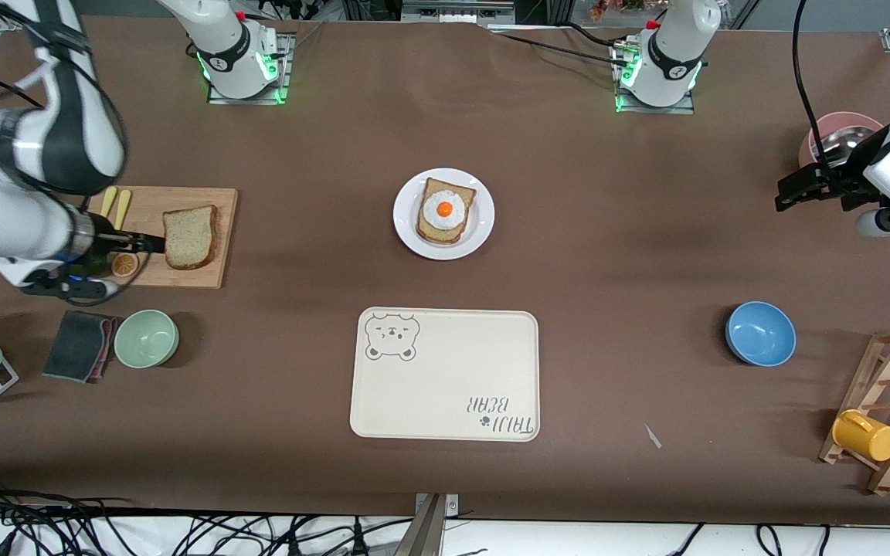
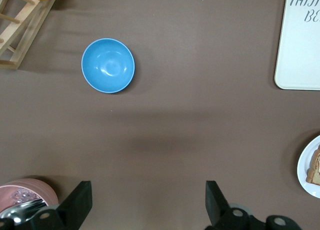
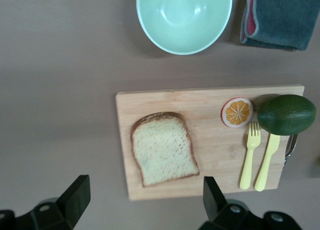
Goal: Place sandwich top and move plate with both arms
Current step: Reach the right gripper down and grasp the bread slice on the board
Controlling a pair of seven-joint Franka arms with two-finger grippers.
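The right gripper picks up the sandwich top by its side crust next, to set it over the fried egg.
The sandwich top, a plain tan slice with a darker crust, lies flat on a wooden cutting board toward the right arm's end of the table. My right gripper hovers open over the board's edge beside the slice, touching nothing. At mid-table the white plate carries a slice topped with a fried egg. My left gripper hangs open and empty over bare table at the left arm's end, well away from the plate.
On the board are an orange slice, an avocado and yellow cutlery. A green bowl and a folded cloth lie nearer the front camera. Also present: a bear-print tray, a blue bowl, a pink bowl, a wooden rack.
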